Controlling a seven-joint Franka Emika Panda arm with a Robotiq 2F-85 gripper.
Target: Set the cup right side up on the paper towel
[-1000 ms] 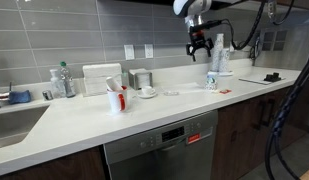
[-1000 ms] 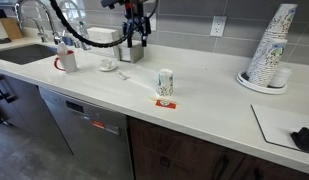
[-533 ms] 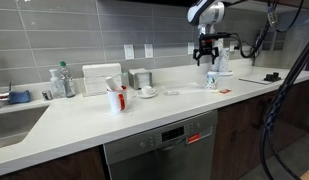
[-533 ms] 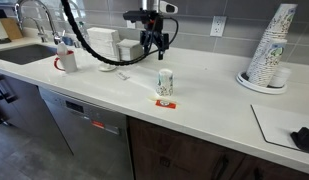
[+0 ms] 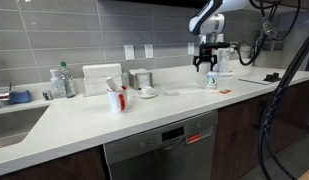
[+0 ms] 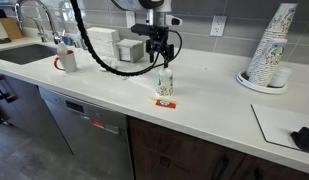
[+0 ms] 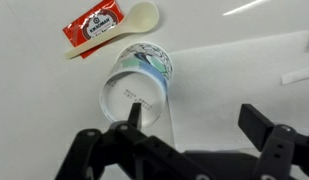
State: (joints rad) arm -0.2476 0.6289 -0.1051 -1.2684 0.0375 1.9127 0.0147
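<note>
I will next pinch the cup by its exposed bottom edge, on the side of the cup nearest the paper towel (image 7: 244, 80), to turn it upright there.
The cup (image 7: 139, 85) is whitish with a faint printed pattern. It stands on the white counter with its flat printed base facing up, and it also shows in both exterior views (image 5: 211, 79) (image 6: 165, 83). My gripper (image 7: 194, 115) hangs open just above it, with the cup under the left finger (image 7: 133, 112) and nothing between the jaws. Both exterior views show the gripper (image 5: 206, 65) (image 6: 159, 58) right over the cup. The paper towel (image 7: 244, 80) is a faint sheet to the cup's right, and the cup stands at its edge.
A red sauce packet (image 7: 92, 24) and a plastic spoon (image 7: 119, 33) lie beside the cup. A stack of paper cups (image 6: 272, 45) stands on the counter. So do a red-trimmed mug (image 5: 116, 99), a cup on a saucer (image 5: 147, 92) and bottles (image 5: 60, 80) by the sink (image 5: 9, 120).
The arm has swung along the counter from near the wall and come down over the cup. The jaws have stayed open and the cup has not moved.
</note>
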